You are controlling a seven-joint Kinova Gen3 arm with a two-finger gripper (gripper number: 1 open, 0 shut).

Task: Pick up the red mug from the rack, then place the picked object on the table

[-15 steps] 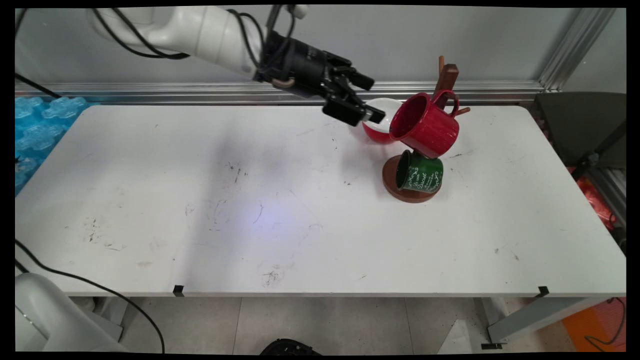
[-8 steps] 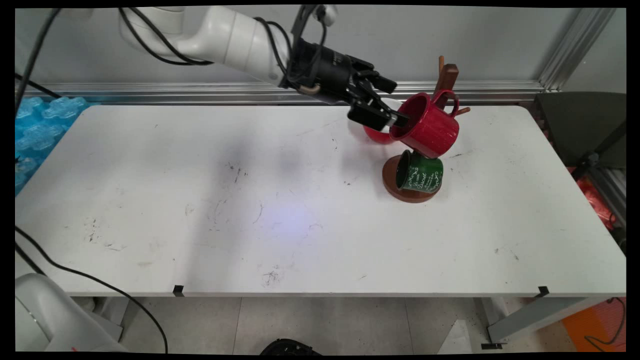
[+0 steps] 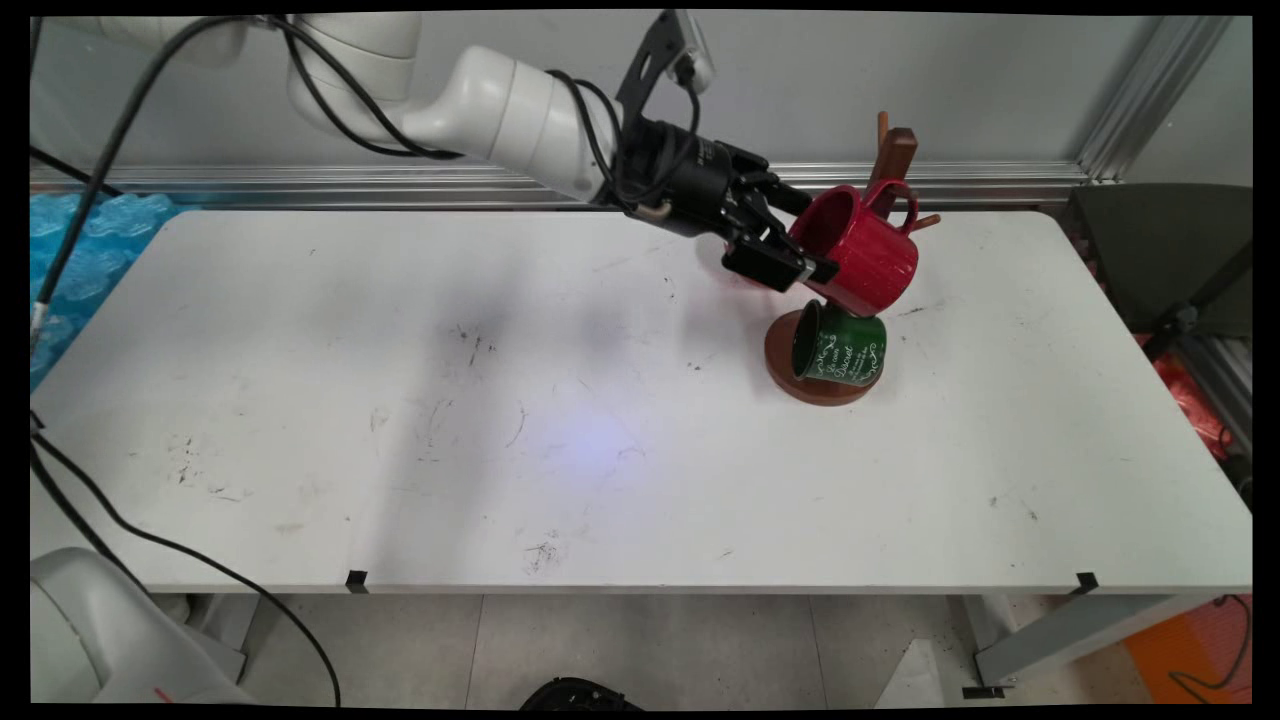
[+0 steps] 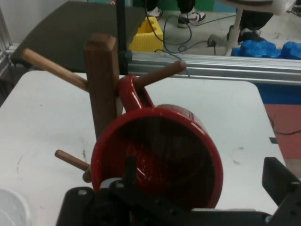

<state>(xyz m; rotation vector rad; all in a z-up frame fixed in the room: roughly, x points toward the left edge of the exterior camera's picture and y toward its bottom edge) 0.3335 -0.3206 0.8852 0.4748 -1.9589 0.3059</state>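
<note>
My gripper grabs the red mug by its rim next, since that leaves the red mug's handle [image 3: 897, 192] free to slide off the wooden peg.
A red mug [image 3: 865, 250] hangs by its handle from a peg of the wooden mug tree [image 3: 897, 150], its mouth turned toward the arm. My gripper [image 3: 815, 238] is open at that mouth. In the hand view the red mug [image 4: 155, 155] fills the middle, with one finger [image 4: 129, 167] inside the opening and the other finger [image 4: 281, 179] outside the mug's right wall. A green mug [image 3: 840, 346] hangs lower on the tree, above its round brown base [image 3: 785, 372]. A red and white bowl [image 3: 713, 260] is mostly hidden behind the gripper.
An aluminium rail [image 3: 400, 180] runs along the table's back edge. Blue bubble wrap [image 3: 80, 240] lies off the left end and a dark chair [image 3: 1160, 250] stands off the right end. The white bowl's rim [image 4: 9, 207] shows at the hand view's lower left.
The gripper has moved right and slightly down, from over the bowl to the red mug's mouth. The mugs and the tree have not moved.
</note>
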